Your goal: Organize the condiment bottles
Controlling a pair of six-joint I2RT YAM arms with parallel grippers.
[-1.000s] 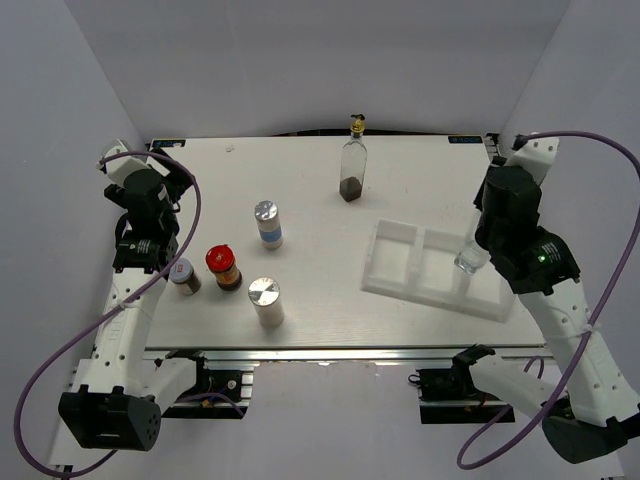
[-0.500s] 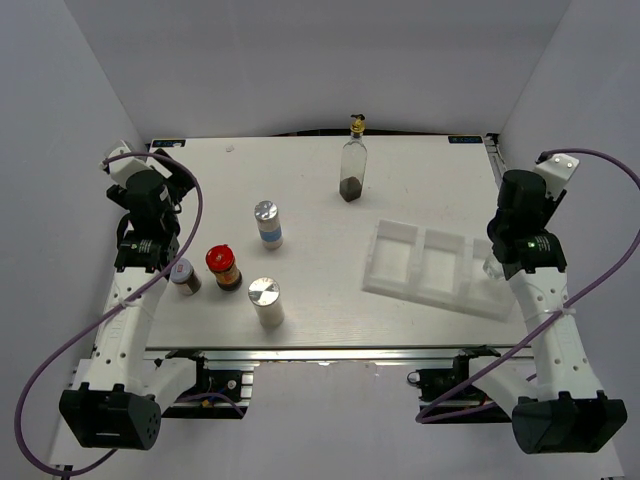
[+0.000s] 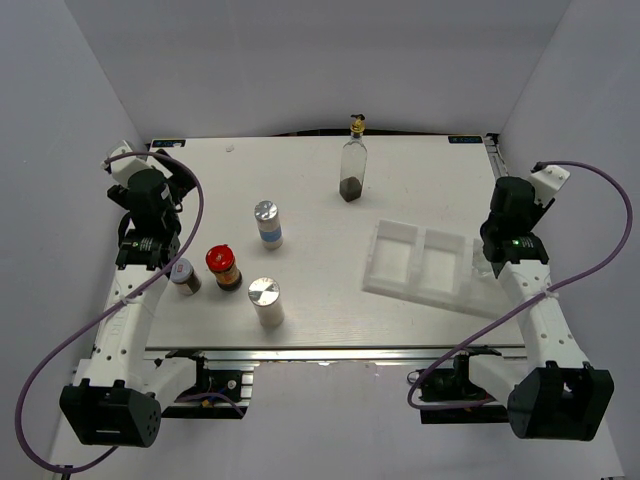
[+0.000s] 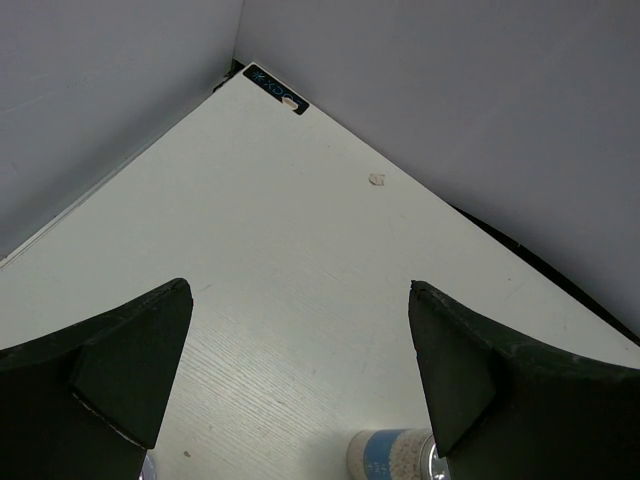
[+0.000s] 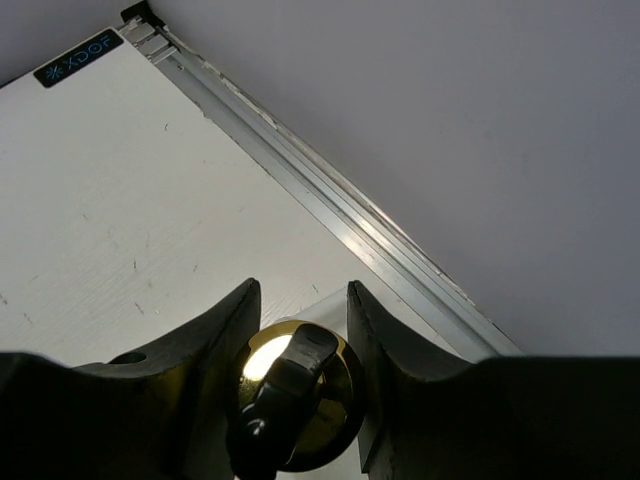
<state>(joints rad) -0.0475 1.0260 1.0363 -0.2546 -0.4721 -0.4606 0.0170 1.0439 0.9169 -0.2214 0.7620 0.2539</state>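
The clear glass bottle's base is inside the tray's end section nearest the bar, so it is time for my right gripper to open now.
My right gripper (image 3: 488,262) is shut on a clear glass bottle; its gold stopper (image 5: 300,400) sits between my fingers (image 5: 225,330). The bottle stands at the right end of the white tray (image 3: 415,262), mostly hidden under the wrist. The other glass bottle (image 3: 352,170) stands at the back. Two white shakers (image 3: 267,222) (image 3: 265,300), a red-lidded jar (image 3: 222,267) and a tiny grey-lidded jar (image 3: 183,275) stand at the left. My left gripper (image 3: 172,178) is open and empty above the left edge; the blue-labelled shaker (image 4: 390,458) shows low in its view.
The tray has three compartments; the left and middle ones hold nothing. A metal rail (image 5: 330,200) runs along the table's right edge just beyond my right gripper. Grey walls close in the table on the left, back and right.
My right arm has carried the glass bottle rightwards to the tray's right end and come down lower. The left arm has not moved.
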